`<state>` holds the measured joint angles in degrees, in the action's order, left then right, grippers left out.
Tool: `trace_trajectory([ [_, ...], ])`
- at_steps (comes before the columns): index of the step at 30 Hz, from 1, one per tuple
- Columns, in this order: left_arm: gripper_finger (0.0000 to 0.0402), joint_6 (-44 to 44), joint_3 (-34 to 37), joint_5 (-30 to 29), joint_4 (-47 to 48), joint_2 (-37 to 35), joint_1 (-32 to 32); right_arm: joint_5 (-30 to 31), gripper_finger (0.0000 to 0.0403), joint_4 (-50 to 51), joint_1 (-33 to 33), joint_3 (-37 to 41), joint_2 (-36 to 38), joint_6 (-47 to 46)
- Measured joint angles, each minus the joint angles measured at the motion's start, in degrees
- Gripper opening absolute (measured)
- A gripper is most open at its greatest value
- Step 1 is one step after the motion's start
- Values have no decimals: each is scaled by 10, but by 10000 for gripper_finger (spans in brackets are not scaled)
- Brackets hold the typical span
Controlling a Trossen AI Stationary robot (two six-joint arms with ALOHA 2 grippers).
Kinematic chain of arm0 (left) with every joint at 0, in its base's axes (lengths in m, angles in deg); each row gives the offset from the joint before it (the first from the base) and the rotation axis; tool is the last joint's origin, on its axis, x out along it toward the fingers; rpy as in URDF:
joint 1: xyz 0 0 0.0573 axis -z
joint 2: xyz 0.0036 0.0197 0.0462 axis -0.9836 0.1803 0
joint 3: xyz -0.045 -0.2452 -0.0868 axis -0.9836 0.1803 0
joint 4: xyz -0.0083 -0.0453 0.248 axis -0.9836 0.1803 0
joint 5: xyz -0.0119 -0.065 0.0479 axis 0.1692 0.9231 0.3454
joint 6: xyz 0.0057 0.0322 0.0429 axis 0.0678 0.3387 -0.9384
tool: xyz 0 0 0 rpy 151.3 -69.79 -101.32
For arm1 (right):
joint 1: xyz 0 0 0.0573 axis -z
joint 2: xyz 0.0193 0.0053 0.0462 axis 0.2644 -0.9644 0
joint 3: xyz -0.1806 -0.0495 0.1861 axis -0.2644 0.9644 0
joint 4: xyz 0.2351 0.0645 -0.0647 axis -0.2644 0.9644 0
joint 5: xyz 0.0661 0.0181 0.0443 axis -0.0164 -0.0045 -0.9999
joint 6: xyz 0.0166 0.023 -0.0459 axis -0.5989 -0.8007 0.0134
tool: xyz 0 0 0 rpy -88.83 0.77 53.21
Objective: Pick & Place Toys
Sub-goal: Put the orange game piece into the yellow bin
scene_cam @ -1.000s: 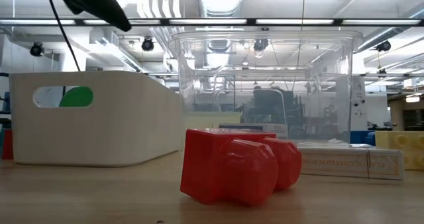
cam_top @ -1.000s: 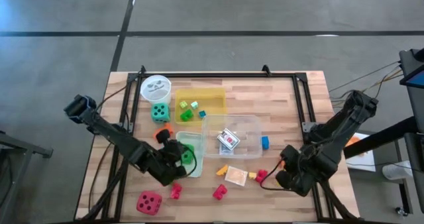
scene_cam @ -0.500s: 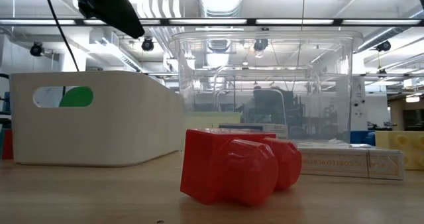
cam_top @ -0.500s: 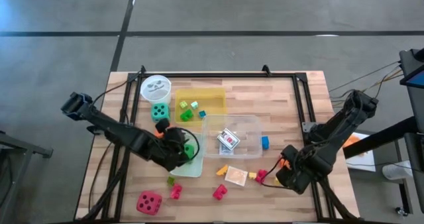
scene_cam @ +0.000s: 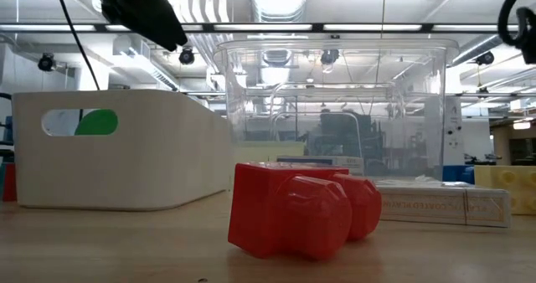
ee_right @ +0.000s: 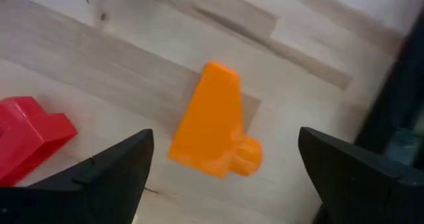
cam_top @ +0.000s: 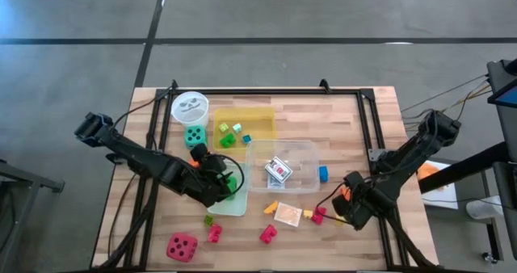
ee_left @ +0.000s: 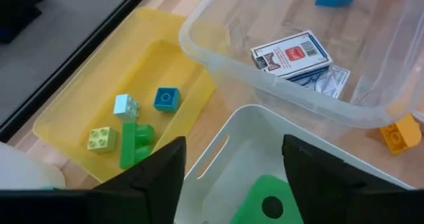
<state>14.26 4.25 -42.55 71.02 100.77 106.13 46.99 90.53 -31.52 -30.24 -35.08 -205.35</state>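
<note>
My right gripper should pick up the orange block next, holding it by the long sides of its body [cam_top: 346, 194] [ee_right: 209, 124].
My left gripper [cam_top: 222, 181] [ee_left: 233, 159] hangs open over the white bin [cam_top: 241, 202]. A green die [ee_left: 265, 201] lies on the bin's floor below the fingers. My right gripper [cam_top: 346, 207] [ee_right: 225, 144] points down near the table's right edge, open. Its fingers stand on either side of an orange block [ee_right: 215, 121] that lies flat on the wood, and they do not touch it. A red block [ee_right: 26, 134] lies beside it. Small blocks [ee_left: 136, 141] lie in the yellow tray [cam_top: 262, 115]. A card pack [cam_top: 279, 170] lies in the clear box [cam_top: 307, 153].
A teal die [cam_top: 194, 135] and a white cup [cam_top: 190, 107] stand at the far left, and a red die [cam_top: 182, 246] at the near left. Red blocks [cam_top: 214, 233] [cam_top: 267, 234], a card pack [cam_top: 288, 215] and a blue block [cam_top: 323, 174] lie loose on the wood.
My left gripper has gone from the bin's near left corner toward the far edge and now hangs over the bin; a small green block on the wood shows where it was. My right gripper has sunk toward the orange block and rolled about its own axis.
</note>
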Motion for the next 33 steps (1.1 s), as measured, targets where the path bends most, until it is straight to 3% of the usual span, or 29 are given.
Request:
trace_trajectory([
  [10,269,-1,0,0,0,0,0,0,352,-42,35,49,0,30],
  [16,269,-1,0,0,0,0,0,0,292,-134,41,86,0,44],
  [28,270,-1,0,1,0,0,0,-2,147,-142,40,93,0,50],
  [33,270,-1,0,1,0,0,0,-2,130,-145,40,92,0,51],
])
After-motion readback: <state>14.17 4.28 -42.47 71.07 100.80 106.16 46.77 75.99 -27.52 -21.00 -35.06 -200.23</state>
